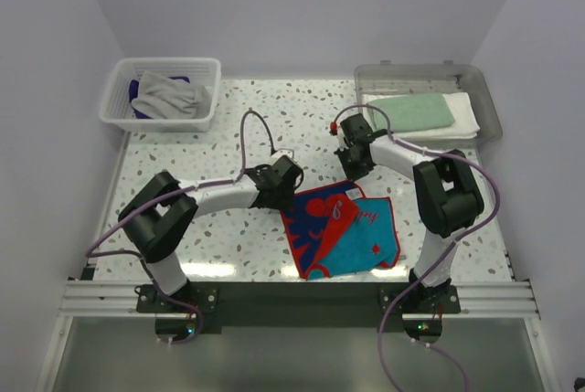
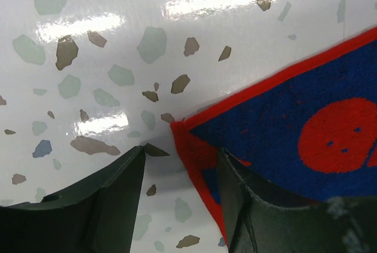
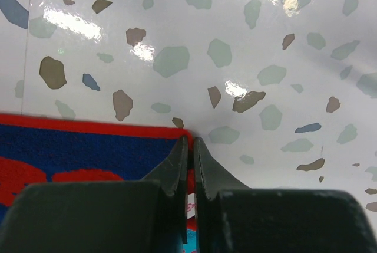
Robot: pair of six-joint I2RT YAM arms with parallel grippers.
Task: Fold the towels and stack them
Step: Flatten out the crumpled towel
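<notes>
I need to pick up the patterned towel (image 1: 343,227) with my left gripper next, by its far red-hemmed corner (image 1: 284,209), opposite my right gripper's corner. Then I can spread and fold it.
The turquoise-and-red patterned towel (image 1: 343,227) lies partly folded on the speckled table in front of both arms. My right gripper (image 3: 191,140) is shut on its red-hemmed far right corner (image 3: 118,132); in the top view that gripper (image 1: 355,175) sits at the towel's back edge. My left gripper (image 2: 181,150) is open and straddles the far left corner (image 2: 182,129), one finger (image 2: 247,206) over the cloth and the other over bare table. A mint green towel (image 1: 409,111) lies folded on a white towel (image 1: 464,116). A grey towel (image 1: 174,95) and a dark purple one (image 1: 139,90) lie crumpled together.
The white slatted basket (image 1: 164,63) at the back left holds the grey and purple towels. The clear grey tray (image 1: 484,90) at the back right holds the mint and white ones. Walls close in the table on three sides.
</notes>
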